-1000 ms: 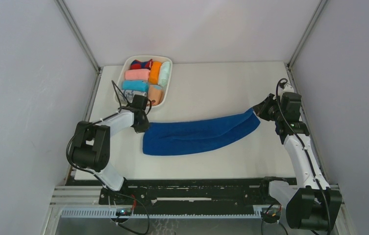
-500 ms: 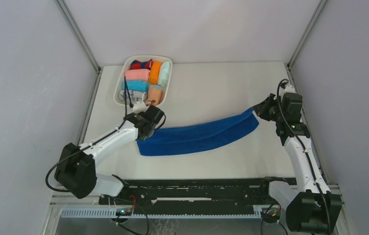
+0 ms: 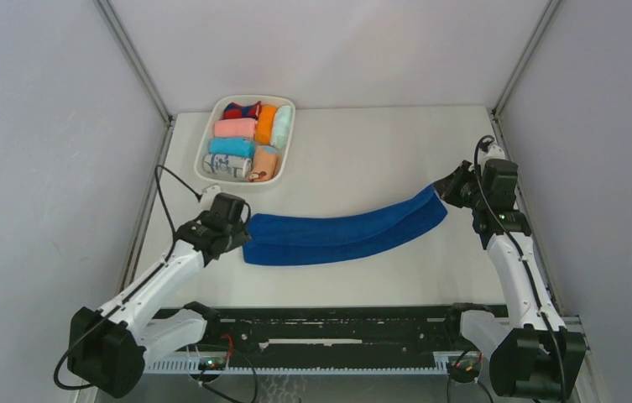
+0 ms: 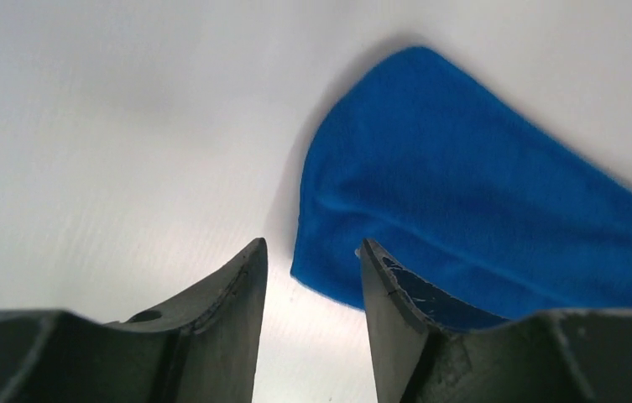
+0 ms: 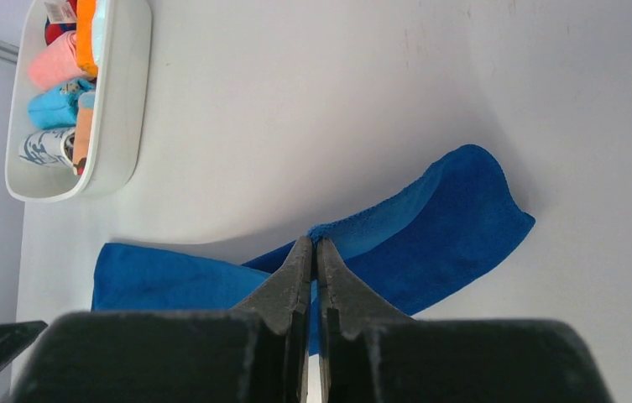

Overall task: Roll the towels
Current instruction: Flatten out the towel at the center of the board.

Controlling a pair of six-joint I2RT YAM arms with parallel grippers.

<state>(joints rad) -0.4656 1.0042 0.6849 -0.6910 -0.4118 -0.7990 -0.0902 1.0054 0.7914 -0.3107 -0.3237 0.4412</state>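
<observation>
The robot's left gripper should next grab the blue towel's corner (image 3: 249,243) (image 4: 311,209) at the towel's end opposite the right gripper. It should then spread the towel open so it can be rolled.
A long royal-blue towel (image 3: 342,237) lies folded lengthwise across the table, curving up at its right end. There my right gripper (image 3: 445,188) is shut on its edge and holds it slightly off the table. In the right wrist view the fingers (image 5: 313,241) pinch the blue towel (image 5: 455,227). My left gripper (image 3: 237,241) hovers just left of the towel's left end, open and with nothing between its jaws (image 4: 312,243). That rounded end (image 4: 463,201) lies flat past the fingertips. A small peach-orange towel (image 3: 266,162) sits rolled in the tray.
A white tray (image 3: 253,97) at the back left holds several rolled cloths: pink, orange, mint, light blue and a white printed one. Grey walls and metal posts close in the table on three sides.
My left gripper has opened, let go of the blue towel's left end and drawn back toward the near left. That end now lies flat. The right gripper has stayed put.
</observation>
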